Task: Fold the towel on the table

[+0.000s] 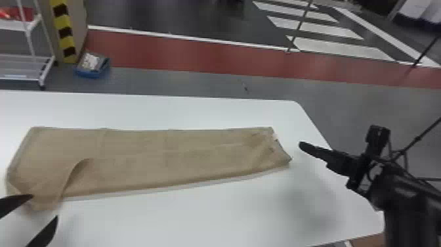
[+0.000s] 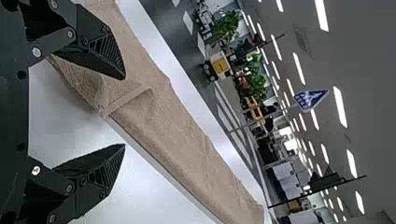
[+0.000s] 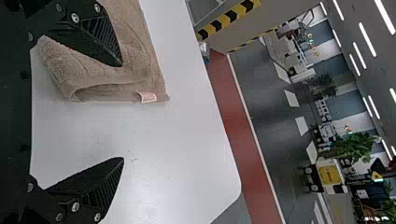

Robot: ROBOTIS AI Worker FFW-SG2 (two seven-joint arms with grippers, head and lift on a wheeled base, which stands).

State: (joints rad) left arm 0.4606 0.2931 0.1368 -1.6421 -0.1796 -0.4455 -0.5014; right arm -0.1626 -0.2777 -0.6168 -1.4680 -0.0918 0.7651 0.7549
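Observation:
The long piece of towel lies flat and slack. My right gripper grabs the towel by the labelled end corner (image 1: 271, 134) (image 3: 147, 94) next, where the towel's layered edges stand up.
The tan towel (image 1: 157, 151) lies as a long folded strip across the white table, with a flap turned up near its left end. At that near left corner my left gripper (image 1: 46, 205) stands open, one finger over the towel's edge. My left gripper (image 2: 125, 112) also shows in the left wrist view, the towel (image 2: 173, 135) beyond it. My right gripper (image 1: 301, 146) is just off the towel's right end. In the right wrist view my right gripper (image 3: 123, 112) is open, one finger over the towel (image 3: 107, 77), whose end shows layered edges and a small label.
The white table (image 1: 197, 220) has bare surface in front of and behind the towel, and its rounded right edge passes under the right arm. On the floor beyond are a blue bin (image 1: 93, 65) and a white rack (image 1: 26, 65).

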